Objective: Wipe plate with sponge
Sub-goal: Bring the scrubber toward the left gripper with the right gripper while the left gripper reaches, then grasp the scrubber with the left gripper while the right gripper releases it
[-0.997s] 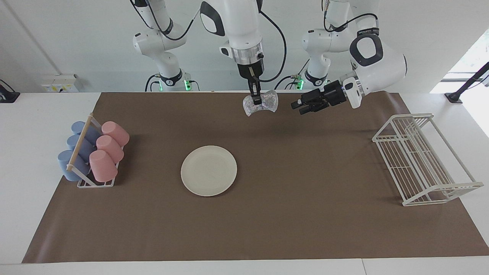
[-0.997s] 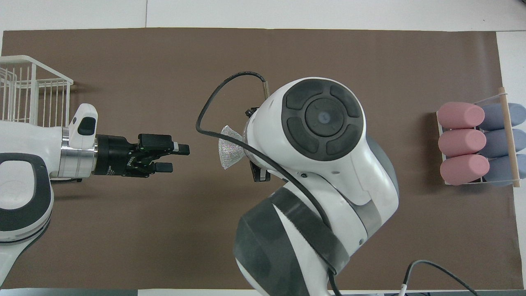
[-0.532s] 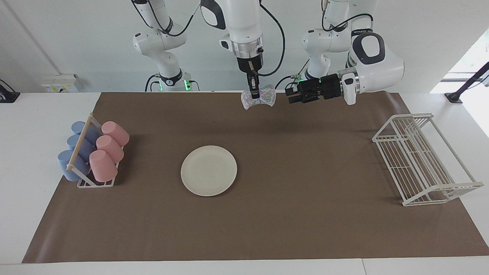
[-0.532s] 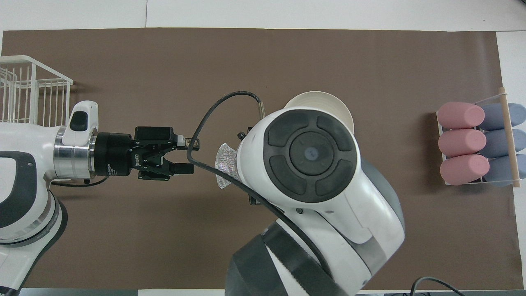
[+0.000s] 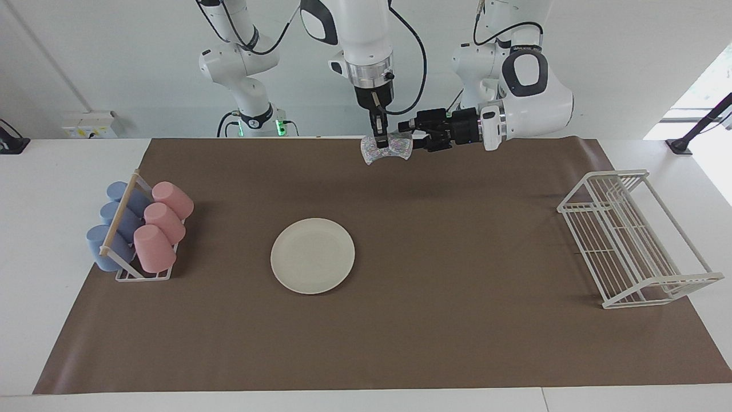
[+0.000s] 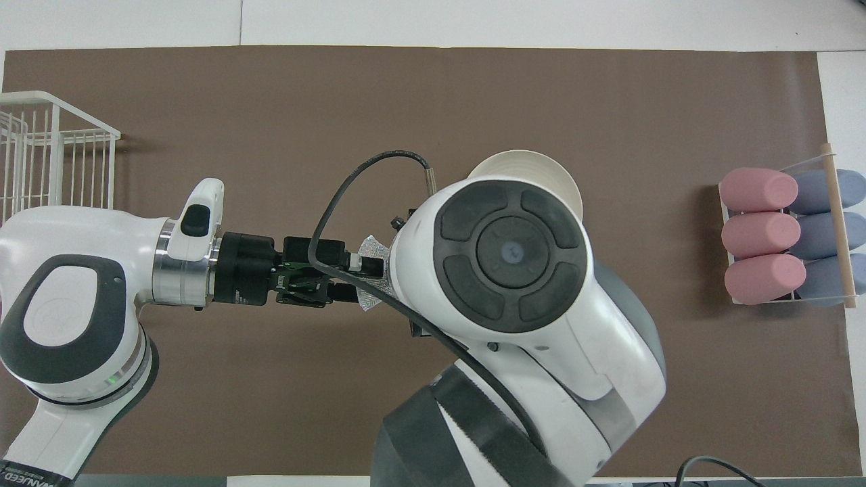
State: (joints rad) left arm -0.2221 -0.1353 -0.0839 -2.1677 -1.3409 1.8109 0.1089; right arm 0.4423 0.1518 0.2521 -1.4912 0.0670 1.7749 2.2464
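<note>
My right gripper stays closed on the sponge's middle. My left gripper should next grab the sponge by its loose end (image 6: 373, 250), which sticks out.
The cream-white plate (image 5: 313, 256) lies flat mid-mat; in the overhead view only its rim (image 6: 541, 162) peeks out from under the right arm. The silvery sponge (image 5: 394, 150) (image 6: 371, 249) hangs in the air over the mat's edge by the robots. My right gripper (image 5: 378, 139) points straight down and is shut on the sponge's middle. My left gripper (image 5: 407, 131) (image 6: 353, 277) lies level and open, its fingertips (image 6: 350, 260) on either side of the sponge's end toward the left arm.
A holder of pink and blue cups (image 5: 140, 232) (image 6: 785, 233) stands at the right arm's end of the brown mat (image 5: 457, 320). A white wire rack (image 5: 629, 240) (image 6: 54, 149) stands at the left arm's end.
My left gripper has swung up and travelled sideways to the sponge, its open fingers now around the sponge's end. The right gripper rose a little with the sponge, then held still.
</note>
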